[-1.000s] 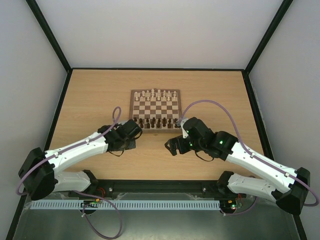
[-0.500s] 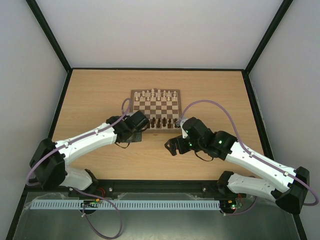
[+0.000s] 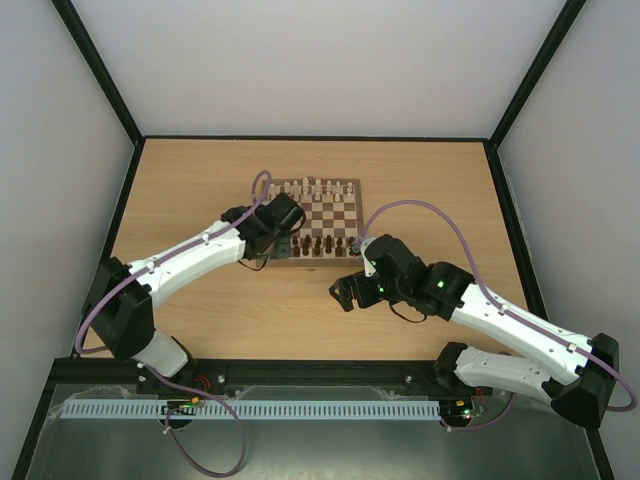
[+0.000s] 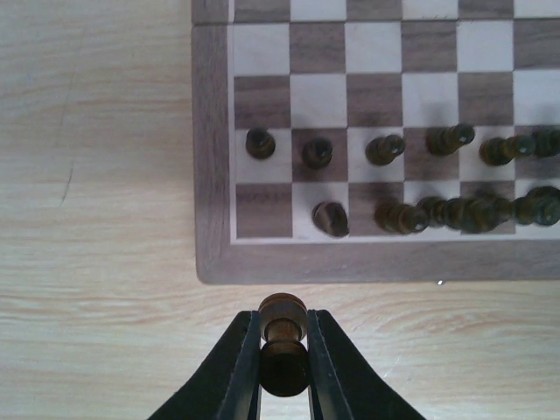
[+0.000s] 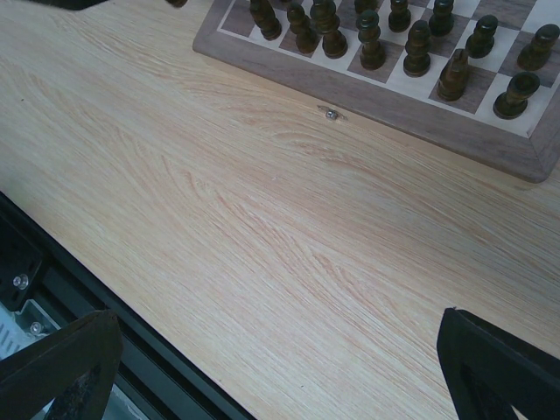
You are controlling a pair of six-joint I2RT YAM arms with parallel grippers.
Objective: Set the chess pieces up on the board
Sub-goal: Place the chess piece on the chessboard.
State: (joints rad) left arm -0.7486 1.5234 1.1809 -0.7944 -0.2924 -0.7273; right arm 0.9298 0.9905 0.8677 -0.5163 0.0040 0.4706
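The dark brown chess piece would land on the tabletop, short of the empty corner square; my left gripper should lower it about 7 cm and move it about 3 cm outward to that square before opening.
The board (image 3: pixel 313 258) lies mid-table, with dark brown chess pieces (image 3: pixel 318 243) in its two near rows and cream ones at the far side. My left gripper (image 4: pixel 283 350) is shut on a dark brown chess piece (image 4: pixel 283 343), held above the tabletop just short of the board's near left corner (image 4: pixel 210 262). The near rows hold several dark pieces (image 4: pixel 385 149); the near corner square (image 4: pixel 262 210) is bare. My right gripper (image 3: pixel 343 293) is open and empty over bare tabletop below the board's near right edge (image 5: pixel 420 118); its fingertips (image 5: pixel 499 359) stand wide apart.
A small metal screw (image 5: pixel 329 113) lies on the tabletop close to the board's near edge. The black table rim (image 5: pixel 114 306) runs along the near side. Purple cables loop over both arms.
My left arm has swung forward and right, carrying the dark piece from the table's left toward the board's near left corner. The right arm has not moved.
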